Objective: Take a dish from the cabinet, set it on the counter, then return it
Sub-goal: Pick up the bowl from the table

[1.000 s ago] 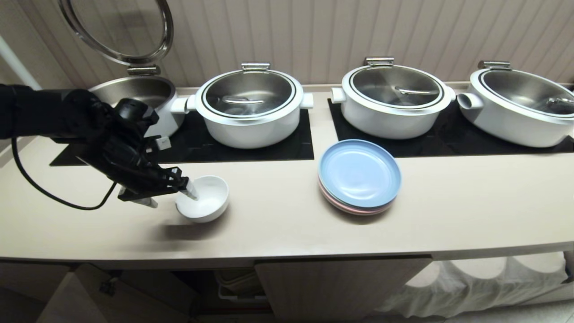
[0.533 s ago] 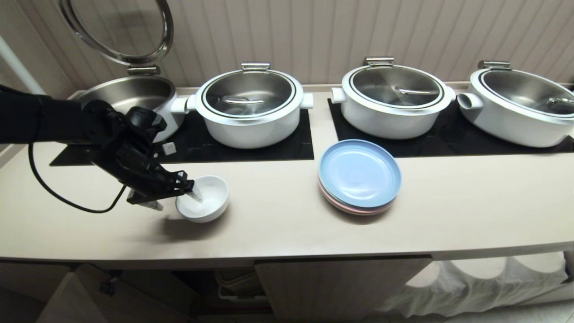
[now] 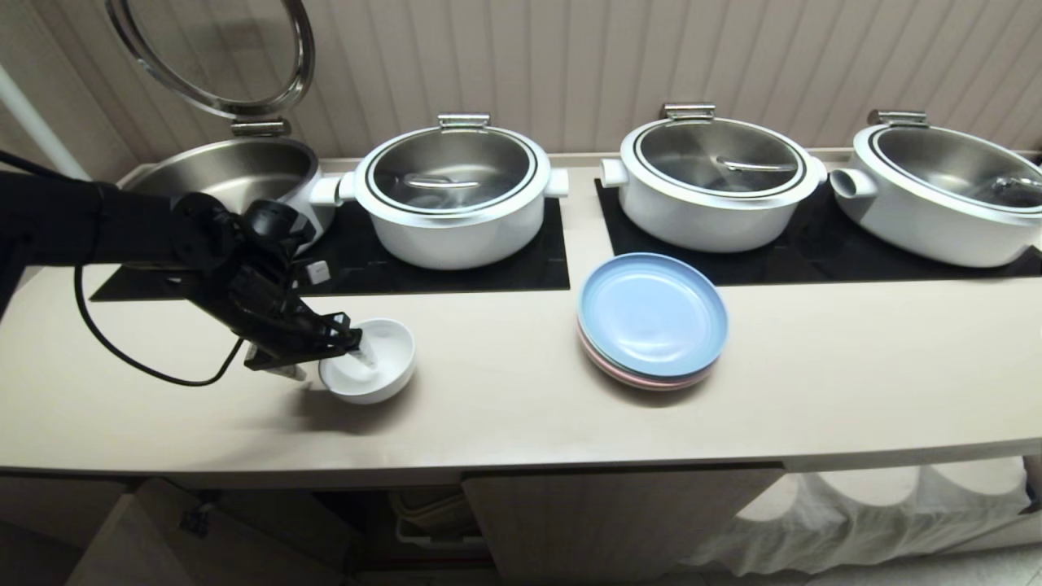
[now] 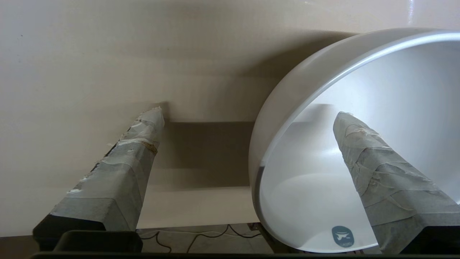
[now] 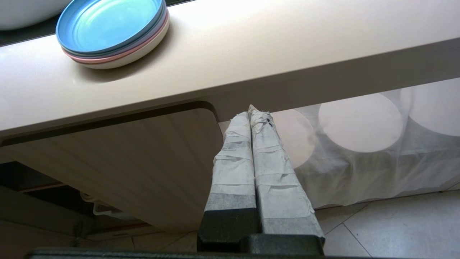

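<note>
The small white bowl (image 3: 378,369) needs to go back to the cabinet under the counter, so my left gripper will next grab the bowl by its rim (image 3: 327,391).
The dish (image 3: 376,366), a small white bowl, stands on the beige counter (image 3: 505,407) left of centre. My left gripper (image 3: 327,363) is open and straddles the bowl's left wall: one taped finger (image 4: 363,158) is inside the dish (image 4: 316,180), the other finger (image 4: 140,144) is outside over the counter (image 4: 90,64). Neither finger visibly presses the wall. My right gripper (image 5: 250,110) is shut on nothing, parked below the counter's front edge before a fluted cabinet door (image 5: 125,162). The cabinet (image 3: 619,521) lies under the counter, and its inside is partly visible.
A stack of plates (image 3: 651,321), blue on top, sits right of the dish. Three lidded white pots (image 3: 456,195) (image 3: 716,183) (image 3: 944,191) and an open one (image 3: 236,167) stand on black hob panels (image 3: 456,277) behind. A cabinet door (image 3: 122,537) hangs open at lower left.
My left arm has moved right and sunk lower, bringing one finger further into the dish. The gripper has stayed open and the dish has not moved.
</note>
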Motion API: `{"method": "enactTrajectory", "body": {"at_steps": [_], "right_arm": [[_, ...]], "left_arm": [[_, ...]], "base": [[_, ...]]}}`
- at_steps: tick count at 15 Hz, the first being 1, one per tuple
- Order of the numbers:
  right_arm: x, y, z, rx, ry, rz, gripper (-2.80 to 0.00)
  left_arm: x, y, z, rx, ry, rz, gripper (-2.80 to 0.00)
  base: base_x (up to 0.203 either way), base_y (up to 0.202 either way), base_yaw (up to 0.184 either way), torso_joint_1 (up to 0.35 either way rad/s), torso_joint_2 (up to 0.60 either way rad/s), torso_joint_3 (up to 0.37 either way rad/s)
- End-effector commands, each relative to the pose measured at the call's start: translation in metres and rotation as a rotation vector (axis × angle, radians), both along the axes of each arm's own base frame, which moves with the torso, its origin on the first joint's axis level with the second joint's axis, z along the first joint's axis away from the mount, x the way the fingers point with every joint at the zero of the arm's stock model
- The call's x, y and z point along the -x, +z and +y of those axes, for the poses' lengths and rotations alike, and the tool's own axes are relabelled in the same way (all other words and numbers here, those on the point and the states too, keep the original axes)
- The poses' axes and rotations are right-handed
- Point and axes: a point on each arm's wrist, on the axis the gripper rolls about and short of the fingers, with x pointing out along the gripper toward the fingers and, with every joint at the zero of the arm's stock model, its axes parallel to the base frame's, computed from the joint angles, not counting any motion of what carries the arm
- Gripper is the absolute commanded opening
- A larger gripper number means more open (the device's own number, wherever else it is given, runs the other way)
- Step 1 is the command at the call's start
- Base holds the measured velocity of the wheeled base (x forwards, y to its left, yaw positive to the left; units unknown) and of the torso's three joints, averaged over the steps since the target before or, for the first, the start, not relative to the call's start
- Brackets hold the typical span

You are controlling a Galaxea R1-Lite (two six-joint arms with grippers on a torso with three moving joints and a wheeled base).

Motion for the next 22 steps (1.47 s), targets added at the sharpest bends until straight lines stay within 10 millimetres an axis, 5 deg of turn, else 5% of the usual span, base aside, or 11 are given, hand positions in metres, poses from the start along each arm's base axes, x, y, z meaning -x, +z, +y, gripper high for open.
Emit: {"method": "enactTrajectory", "body": {"at_steps": [1,3,4,22], "right_arm": [[-0.0001,0.0,0.0,-0.002,0.0,0.001,-2.8],[-0.0001,0.0,0.0,-0.002,0.0,0.001,-2.8],[-0.0001,0.0,0.0,-0.002,0.0,0.001,-2.8],[-0.0001,0.0,0.0,-0.002,0.0,0.001,-2.8]], "left_arm": [[0.0001,-0.0015,0.0002,0.001,0.003,0.009,0.0],[-0.0001,-0.0012,0.0002,0.001,0.003,0.007,0.0],[-0.0001,-0.0013,0.0002,0.001,0.003,0.007,-2.8],[0.0043,0.0021,0.0015,0.003,0.062,0.018,-2.8]], "base": [[0.0,0.0,0.0,0.0,0.0,0.0],[0.0,0.0,0.0,0.0,0.0,0.0],[0.0,0.0,0.0,0.0,0.0,0.0],[0.0,0.0,0.0,0.0,0.0,0.0]]}}
